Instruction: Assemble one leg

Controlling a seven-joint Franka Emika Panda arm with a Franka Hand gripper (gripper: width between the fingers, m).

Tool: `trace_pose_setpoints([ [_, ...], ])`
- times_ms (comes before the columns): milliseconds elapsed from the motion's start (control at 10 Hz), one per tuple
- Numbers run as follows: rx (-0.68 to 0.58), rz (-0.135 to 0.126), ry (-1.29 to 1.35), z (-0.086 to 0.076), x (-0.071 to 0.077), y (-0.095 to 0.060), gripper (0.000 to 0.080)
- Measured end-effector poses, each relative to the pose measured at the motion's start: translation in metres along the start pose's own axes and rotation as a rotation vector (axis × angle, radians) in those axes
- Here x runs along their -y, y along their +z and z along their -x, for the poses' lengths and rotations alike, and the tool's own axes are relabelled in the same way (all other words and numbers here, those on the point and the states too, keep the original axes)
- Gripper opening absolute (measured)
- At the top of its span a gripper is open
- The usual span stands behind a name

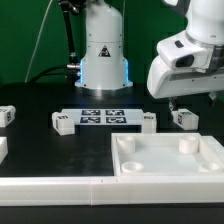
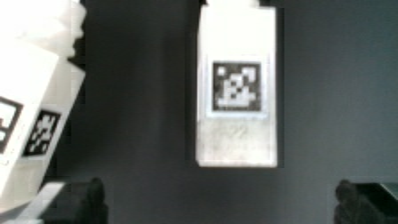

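Observation:
My gripper grabs the leg by its tagged section [image 1: 185,119] [image 2: 237,88] next, to assemble it into the white tray-like panel.
A leg [image 1: 184,117], a small white block with a black-and-white tag, lies on the black table at the exterior view's right. In the wrist view this leg [image 2: 240,85] lies lengthwise with its tag facing up. My gripper [image 1: 186,99] hovers just above it, open and empty. In the wrist view the gripper [image 2: 221,203] shows only its two dark fingertips [image 2: 71,203], set wide apart at the picture's edge and not touching the leg.
The large white tray-like panel [image 1: 165,172] lies at the front right. The marker board [image 1: 100,117] lies mid-table, with other legs [image 1: 148,122] [image 1: 63,122] at its ends and more at the left edge [image 1: 6,115]. Another white tagged piece [image 2: 32,110] lies close beside the leg.

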State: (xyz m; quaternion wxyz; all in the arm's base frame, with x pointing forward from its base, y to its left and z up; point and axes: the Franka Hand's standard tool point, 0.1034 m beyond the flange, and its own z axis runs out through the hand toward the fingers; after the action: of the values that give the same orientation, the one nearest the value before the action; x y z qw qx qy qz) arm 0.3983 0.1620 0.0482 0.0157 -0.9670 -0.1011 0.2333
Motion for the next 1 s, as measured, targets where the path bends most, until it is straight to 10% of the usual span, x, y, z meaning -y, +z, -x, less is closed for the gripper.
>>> trace_pose_setpoints([
  [600, 0.533, -0.019, -0.018, 0.01, 0.007, 0.022, 0.0649],
  [1000, 0.566, -0.013, -0.025, 0.017, 0.012, 0.048, 0.0649],
])
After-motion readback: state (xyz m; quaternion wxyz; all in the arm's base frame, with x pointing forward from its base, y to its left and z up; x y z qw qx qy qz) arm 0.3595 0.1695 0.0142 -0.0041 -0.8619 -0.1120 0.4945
